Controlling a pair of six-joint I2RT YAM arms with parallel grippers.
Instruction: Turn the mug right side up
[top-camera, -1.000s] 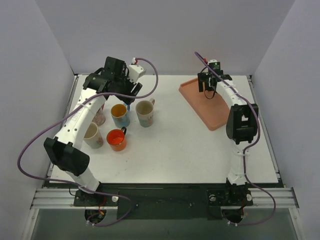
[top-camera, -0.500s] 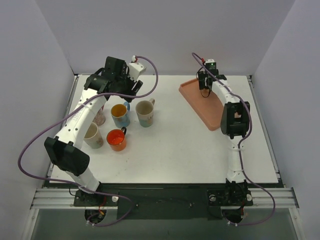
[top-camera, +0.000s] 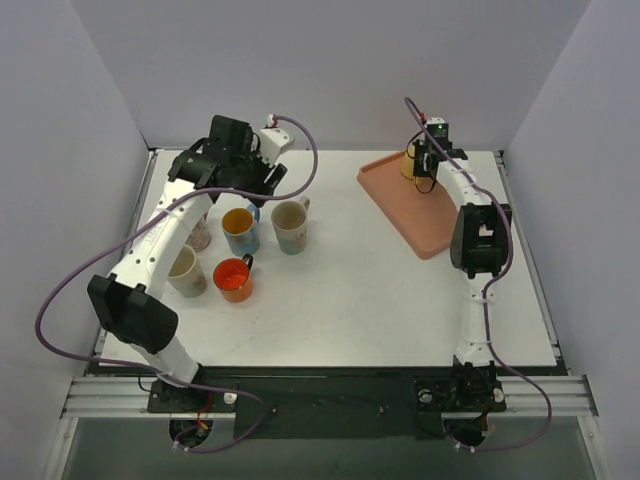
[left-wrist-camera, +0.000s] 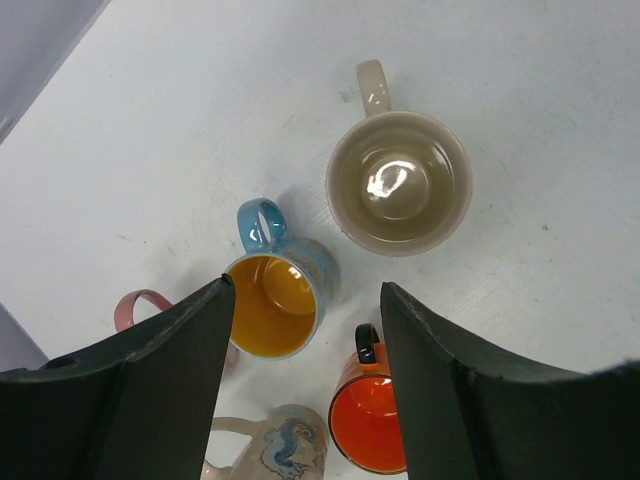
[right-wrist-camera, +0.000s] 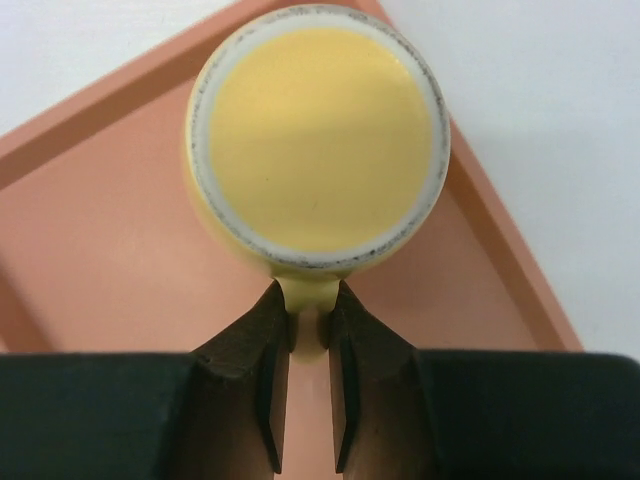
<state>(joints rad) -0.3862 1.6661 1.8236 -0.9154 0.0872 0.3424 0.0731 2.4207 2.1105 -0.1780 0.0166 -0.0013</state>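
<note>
My left gripper grabs the yellow mug's rim next, away from the handle that my right gripper holds, to set the mug right side up.
A yellow mug (right-wrist-camera: 320, 140) stands upside down, flat base up, in the far corner of the salmon tray (right-wrist-camera: 100, 250). Its handle points toward my right gripper (right-wrist-camera: 310, 300), whose fingers are shut on that handle from both sides. From above, the mug (top-camera: 411, 160) peeks out just left of the right gripper (top-camera: 426, 172) at the tray's (top-camera: 400, 205) back end. My left gripper (left-wrist-camera: 305, 285) hangs open over the upright mugs at the left, holding nothing.
Upright mugs cluster at the left: a blue one with yellow inside (left-wrist-camera: 275, 300), a beige one (left-wrist-camera: 398, 185), an orange one (left-wrist-camera: 375, 420), a patterned one (left-wrist-camera: 275, 445) and a pink-handled one (left-wrist-camera: 140, 303). White walls close in the table on three sides.
My right gripper's jaws have closed from wide open onto the yellow mug's handle, and its wrist has shifted slightly right. The left arm has barely moved.
</note>
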